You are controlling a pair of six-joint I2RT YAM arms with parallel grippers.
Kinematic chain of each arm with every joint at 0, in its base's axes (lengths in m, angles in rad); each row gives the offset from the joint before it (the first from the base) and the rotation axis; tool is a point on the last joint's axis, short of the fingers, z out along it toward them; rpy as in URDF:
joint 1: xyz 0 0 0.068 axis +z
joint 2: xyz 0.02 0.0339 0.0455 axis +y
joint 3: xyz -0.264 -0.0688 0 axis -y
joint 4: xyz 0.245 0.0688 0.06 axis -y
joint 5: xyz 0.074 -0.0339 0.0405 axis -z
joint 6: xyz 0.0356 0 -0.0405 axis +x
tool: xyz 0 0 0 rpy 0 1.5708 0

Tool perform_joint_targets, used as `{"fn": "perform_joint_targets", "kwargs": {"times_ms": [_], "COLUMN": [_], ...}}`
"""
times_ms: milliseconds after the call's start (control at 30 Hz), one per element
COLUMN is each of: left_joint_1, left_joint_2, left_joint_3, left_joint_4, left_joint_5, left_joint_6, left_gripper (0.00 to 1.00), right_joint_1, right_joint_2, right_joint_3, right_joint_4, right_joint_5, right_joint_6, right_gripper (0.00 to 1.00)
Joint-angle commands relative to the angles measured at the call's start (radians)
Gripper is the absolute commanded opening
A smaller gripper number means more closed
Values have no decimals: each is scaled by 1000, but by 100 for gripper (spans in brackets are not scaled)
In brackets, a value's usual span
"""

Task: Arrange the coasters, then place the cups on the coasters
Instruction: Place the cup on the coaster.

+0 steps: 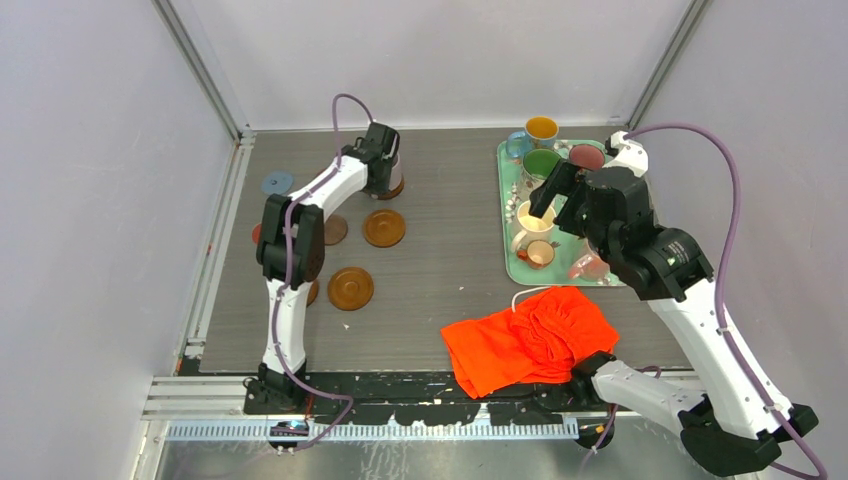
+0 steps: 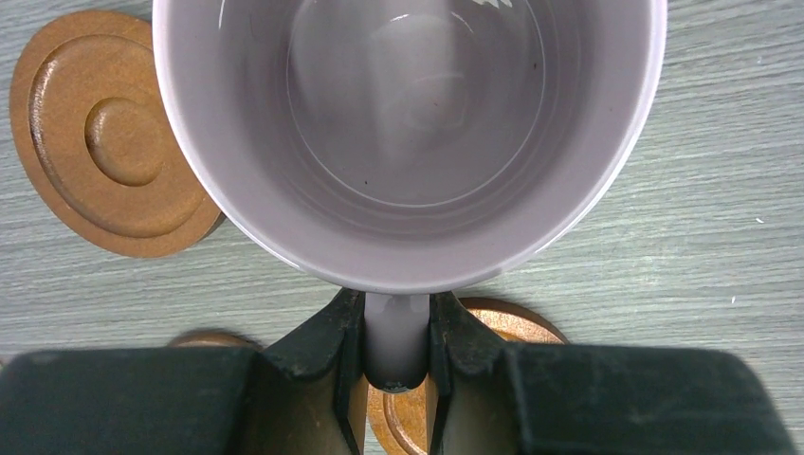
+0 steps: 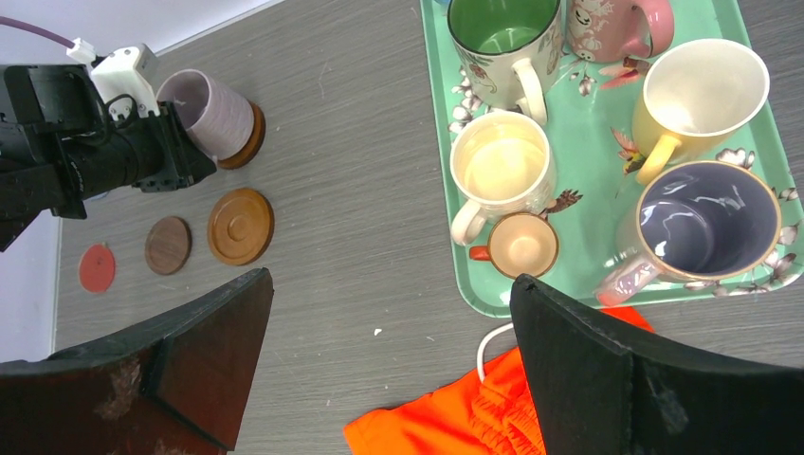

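The lilac cup is upright, its base close over the brown coaster, so my left gripper should open, and the cup would land there.
My left gripper (image 2: 396, 332) is shut on the handle of a lilac cup (image 2: 408, 133) at the table's far left. The cup (image 3: 204, 114) stands on a brown coaster (image 3: 248, 137); whether its base fully rests there I cannot tell. More coasters lie nearby: a brown one (image 1: 384, 228), another brown one (image 1: 350, 288), a dark one (image 1: 335, 230), a blue one (image 1: 277, 183) and a red one (image 3: 97, 267). My right gripper (image 3: 391, 284) hangs open and empty above the near left edge of the teal tray (image 3: 438, 161), which holds several cups, among them a cream one (image 3: 501, 166) and a tiny one (image 3: 521, 245).
An orange cloth (image 1: 530, 340) with a white cord lies at the near edge, in front of the tray. The left arm (image 1: 300, 230) stretches over the coaster area and covers part of it. Metal rails and grey walls border the table.
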Motion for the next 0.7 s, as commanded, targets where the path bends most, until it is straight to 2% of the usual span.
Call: {"fn": "perform_joint_targets", "kwargs": {"times_ms": [0,300,500,567,667], "left_joint_1": [8,11,16,16,16], "left_joint_2": [-25,-14,-14,-17,-20], "left_joint_3": [65,77,72,66,65], "left_joint_4": [60,35,26,28,25], "left_joint_5": [-7,20,33,35,39], "left_joint_6": [-16,-35,-47,-50,-50], "left_gripper": [0,1,13,20,24], "right_joint_1": [-3,-3,-2,-3,-3], "right_joint_2": [-14,-26,-33,-36,-38], "right_joint_3": [2,-6,-10,-11,-13], "right_joint_4": [28,23,19,19,19], "right_joint_5": [-2,-4,-3,-4,-5], "right_joint_6": [13,16,16,16,17], "right_gripper": [100,100,100,100,100]}}
